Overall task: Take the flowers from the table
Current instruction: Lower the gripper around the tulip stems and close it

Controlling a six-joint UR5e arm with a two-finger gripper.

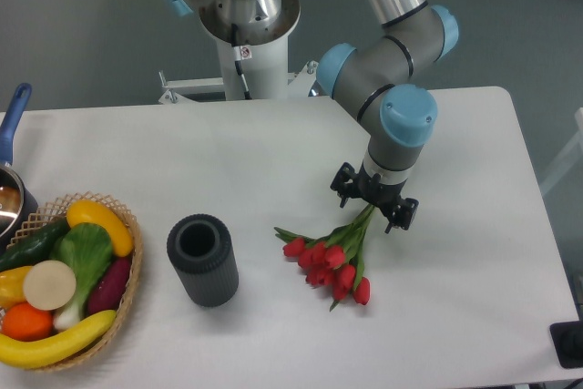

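My gripper is to lift the flowers point(332, 261) off the table. It needs to grab their green stems and leave their red buds free.
The flowers point(332, 261), red tulip buds on green stems, lie on the white table point(474, 252) right of centre, buds toward the front and stems running up and to the right. My gripper point(374, 209) is low over the stem end, open, with one finger on each side of the stems. The stem tips are hidden under the gripper.
A dark ribbed cylinder point(202, 260) stands upright left of the flowers. A wicker basket point(127, 266) of fruit and vegetables sits at the front left. A pot with a blue handle point(13, 125) is at the left edge. The robot base point(246, 34) stands behind the table.
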